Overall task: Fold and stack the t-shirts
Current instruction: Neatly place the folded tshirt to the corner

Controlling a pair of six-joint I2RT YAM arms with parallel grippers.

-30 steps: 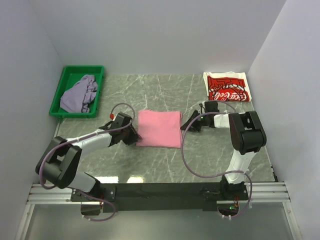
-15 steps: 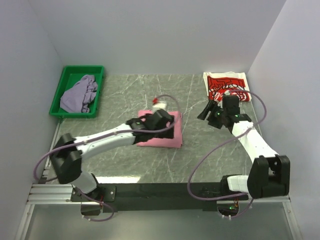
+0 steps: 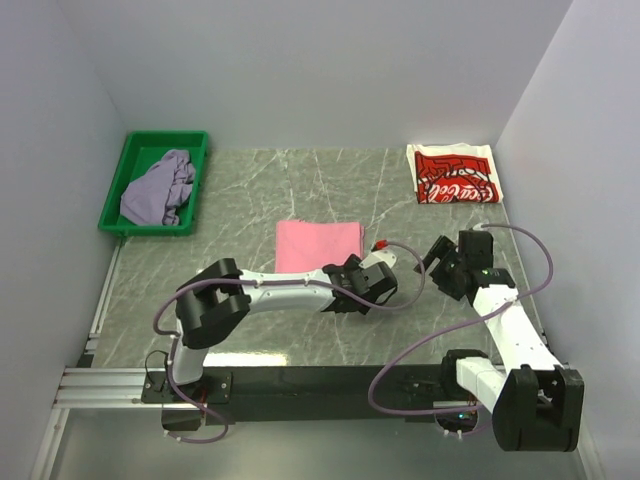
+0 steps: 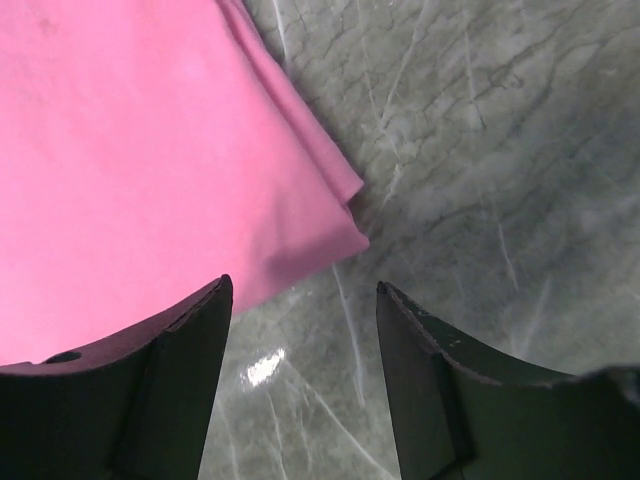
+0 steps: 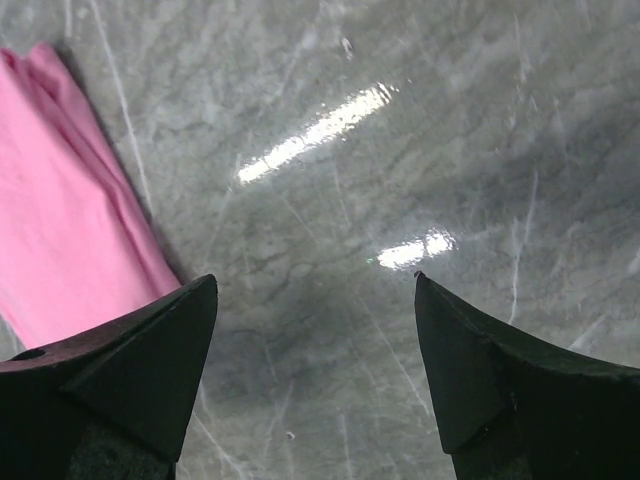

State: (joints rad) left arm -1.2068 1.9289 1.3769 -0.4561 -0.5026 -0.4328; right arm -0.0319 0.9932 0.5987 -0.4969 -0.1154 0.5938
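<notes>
The folded pink t-shirt has to be stacked on the white t-shirt, so my right gripper should next grab the edge of the folded pink t-shirt (image 3: 318, 245) that faces the gripper, with the layers together.
The folded pink t-shirt (image 3: 318, 245) lies flat mid-table; its near corner (image 4: 150, 150) shows in the left wrist view and an edge (image 5: 70, 250) in the right wrist view. My left gripper (image 3: 350, 292) (image 4: 302, 283) hangs open over bare table just off that corner, holding nothing. A little to the right of the shirt, my right gripper (image 3: 438, 262) (image 5: 314, 278) is wide open and empty. The white t-shirt with red print (image 3: 455, 175) lies folded at the back right. The lavender-grey t-shirt (image 3: 160, 188) is crumpled in a bin.
The green bin (image 3: 165, 135) stands at the back left corner. White walls close in the grey marble table (image 3: 300, 175) on three sides. My left arm (image 3: 270, 290) stretches across the table in front of the pink shirt.
My left gripper crossed from the pink shirt's left side over it to its near right corner. The right gripper swung toward the white shirt, then drew back toward me. Both jaws opened.
</notes>
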